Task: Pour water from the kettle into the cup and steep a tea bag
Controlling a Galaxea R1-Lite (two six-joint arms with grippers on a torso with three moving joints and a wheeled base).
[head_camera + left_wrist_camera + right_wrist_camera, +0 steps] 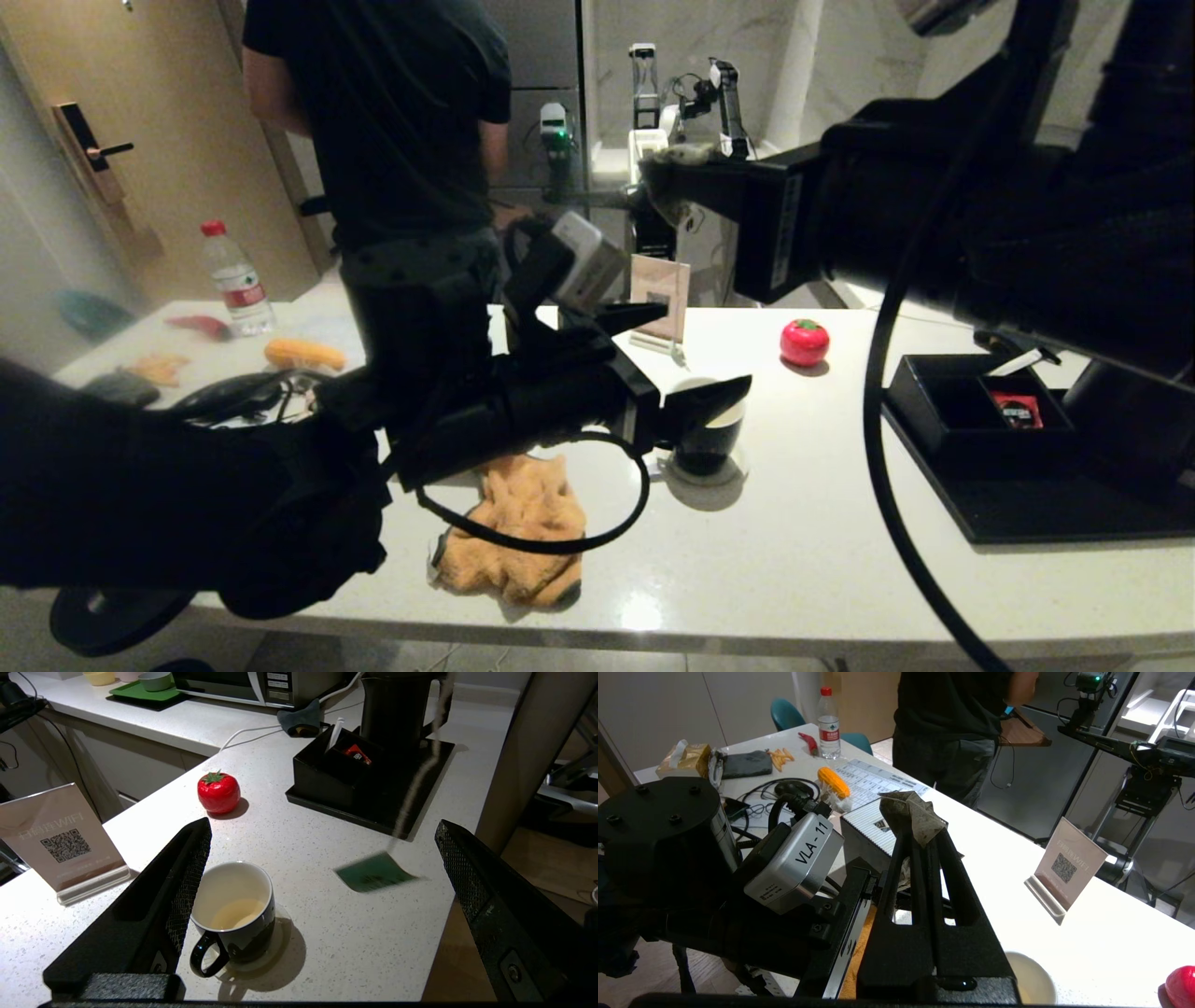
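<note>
The green tag point(373, 872) hangs under its string point(411, 795) between both fingers of my left gripper, at their depth, so closing now would catch the tag and it is time to close.
The black cup point(233, 910) with a white inside stands on a clear coaster, and a little pale water point(233, 913) lies in its bottom. My left gripper point(321, 823) hovers open well above it. My right gripper point(920, 840) is raised high and shut on the crumpled beige tea bag point(913, 812). In the head view the tea bag point(667, 173) is well above the cup point(709, 443). Its string drops to a green tag point(373, 872) swinging between the open fingers of my left gripper. The black kettle point(397, 709) stands on the tray.
A black tray point(1027, 513) at the right holds a compartment with a red sachet point(1016, 411). A red tomato-shaped object point(804, 342) and a WiFi sign point(659, 303) stand behind the cup. An orange cloth point(523, 532) lies at the front. A person point(401, 121) stands behind the table.
</note>
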